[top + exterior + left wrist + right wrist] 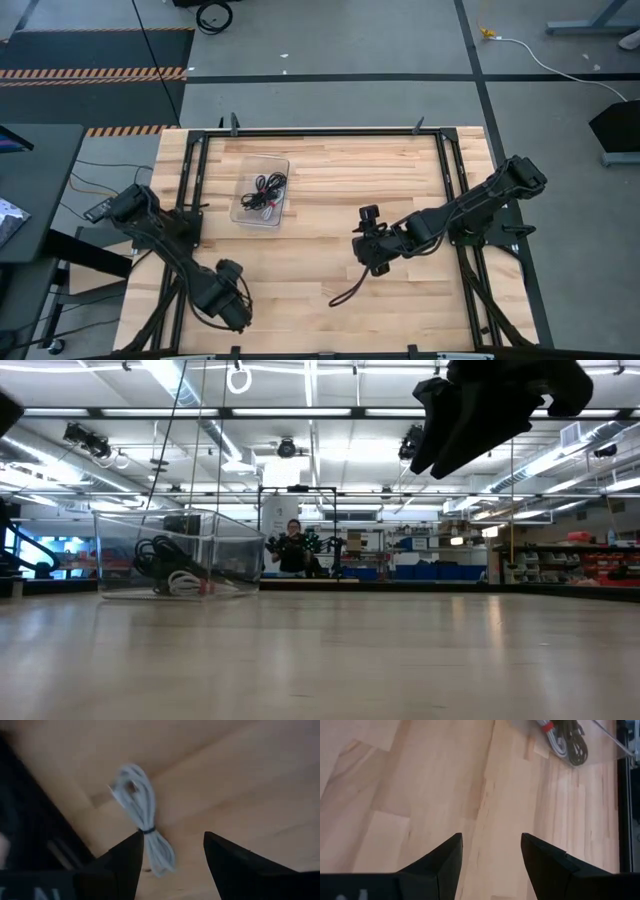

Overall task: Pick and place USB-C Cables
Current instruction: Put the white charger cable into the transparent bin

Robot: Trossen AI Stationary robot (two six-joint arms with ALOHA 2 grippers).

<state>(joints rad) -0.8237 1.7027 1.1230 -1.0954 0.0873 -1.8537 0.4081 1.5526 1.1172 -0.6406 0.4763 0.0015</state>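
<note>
The tie is still beyond the left gripper's fingers in the left wrist view, so the left gripper should move down about 5 cm before it closes on the cable's dark tie (147, 830).
A silvery-white coiled cable (142, 815) with a dark tie lies flat on the wood near the table's left near corner. My left gripper (172, 834) is open above it, and the cable's lower loops run just beside one fingertip (131, 845). In the high view the left gripper (232, 303) hides this cable. A clear container (262, 190) in the table's far left part holds black coiled cables (270, 184) and a silvery-white one with a red tie (547, 729). My right gripper (491, 836) is open and empty, raised over the table's middle (366, 258).
The container (180, 555) rests on its base on the table. A dark cord (345, 290) curves down beside the right gripper; whether it lies on the table I cannot tell. Black frame rails (195, 170) run along the table's sides. A person (292, 545) stands far behind.
</note>
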